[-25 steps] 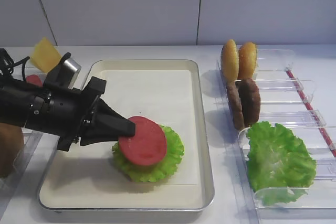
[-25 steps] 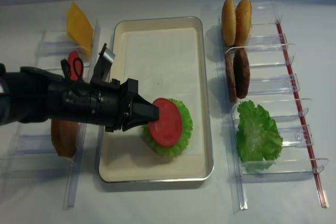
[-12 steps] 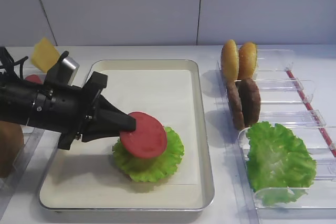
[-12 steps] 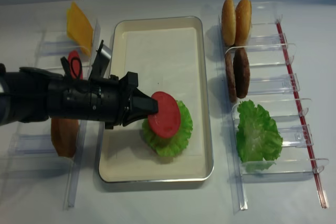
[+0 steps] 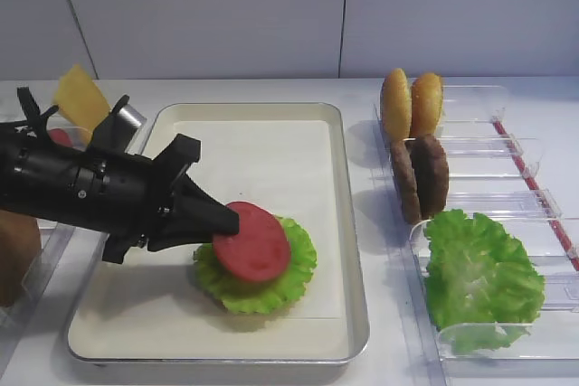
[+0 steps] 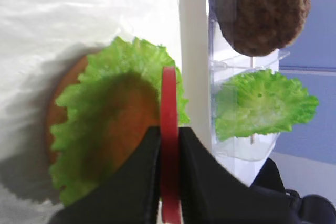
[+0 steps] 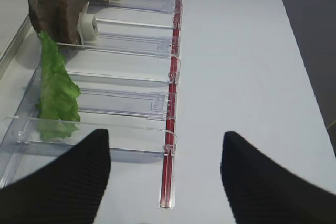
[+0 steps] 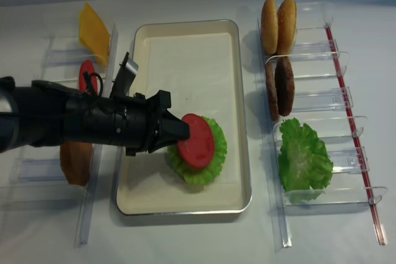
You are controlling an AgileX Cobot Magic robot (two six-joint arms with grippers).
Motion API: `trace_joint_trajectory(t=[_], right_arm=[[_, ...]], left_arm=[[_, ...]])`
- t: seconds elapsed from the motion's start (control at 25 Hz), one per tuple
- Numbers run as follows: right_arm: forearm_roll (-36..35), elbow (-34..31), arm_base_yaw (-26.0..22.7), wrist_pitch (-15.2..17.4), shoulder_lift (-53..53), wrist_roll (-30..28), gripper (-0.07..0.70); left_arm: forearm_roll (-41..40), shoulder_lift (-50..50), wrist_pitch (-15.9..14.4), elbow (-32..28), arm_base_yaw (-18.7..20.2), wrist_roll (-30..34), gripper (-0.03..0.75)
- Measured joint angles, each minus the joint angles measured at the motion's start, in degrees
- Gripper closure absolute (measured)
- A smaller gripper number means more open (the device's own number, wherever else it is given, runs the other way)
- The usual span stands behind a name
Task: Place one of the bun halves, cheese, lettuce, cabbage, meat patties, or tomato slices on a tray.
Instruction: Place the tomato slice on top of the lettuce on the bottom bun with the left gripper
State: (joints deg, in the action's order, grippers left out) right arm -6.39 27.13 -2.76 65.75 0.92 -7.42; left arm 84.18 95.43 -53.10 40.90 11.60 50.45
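The tomato slice's lower edge is over the lettuce leaf and the slice would lie there, so it is time for my left gripper to let go of it.
My left gripper (image 5: 226, 221) (image 8: 182, 133) (image 6: 169, 136) is shut on the edge of a red tomato slice (image 5: 253, 243) (image 8: 197, 141) (image 6: 169, 98). It holds the slice tilted just above a round lettuce leaf (image 5: 291, 270) (image 8: 216, 149) (image 6: 131, 64) on the tray (image 5: 253, 146) (image 8: 185, 60). A tan-orange round piece (image 6: 71, 77) shows under that leaf. My right gripper (image 7: 165, 182) is open and empty, well above the white table beside the clear holders.
The right holders keep two bun halves (image 5: 412, 101) (image 8: 277, 21), two meat patties (image 5: 421, 174) (image 8: 279, 88) (image 7: 58, 11) and a lettuce leaf (image 5: 479, 277) (image 8: 301, 159) (image 7: 58, 93). On the left stand the cheese (image 5: 80, 95) (image 8: 93, 26), another tomato slice (image 8: 85, 73) and a brown piece (image 8: 75, 162).
My left gripper lifted the tomato slice a little, then brought it back down over the lettuce, slightly further right. The right gripper's earlier state is not shown.
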Motion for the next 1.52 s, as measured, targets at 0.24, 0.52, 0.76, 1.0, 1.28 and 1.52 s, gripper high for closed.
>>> trace_joint_trajectory(t=[0.24, 0.52, 0.76, 1.0, 1.28, 1.52], right_arm=[[0.00, 0.00, 0.00, 0.00, 0.00, 0.03, 0.157], [0.00, 0.00, 0.00, 0.00, 0.00, 0.03, 0.160], [0.00, 0.00, 0.00, 0.00, 0.00, 0.03, 0.160], [0.00, 0.00, 0.00, 0.00, 0.00, 0.03, 0.160], [0.00, 0.00, 0.00, 0.00, 0.00, 0.03, 0.160], [0.04, 0.00, 0.00, 0.00, 0.00, 0.03, 0.160]], left_arm=[[0.00, 0.00, 0.74, 0.00, 0.00, -0.80, 0.656], [0.00, 0.00, -0.22, 0.00, 0.00, -0.12, 0.500], [-0.64, 0.00, -1.19, 0.00, 0.00, 0.49, 0.267], [-8.21, 0.00, -1.24, 3.33, 0.00, -3.34, 0.247], [-18.31, 0.00, -1.62, 7.16, 0.00, -10.53, 0.248], [-24.33, 0.00, -1.66, 10.21, 0.00, -14.20, 0.248]])
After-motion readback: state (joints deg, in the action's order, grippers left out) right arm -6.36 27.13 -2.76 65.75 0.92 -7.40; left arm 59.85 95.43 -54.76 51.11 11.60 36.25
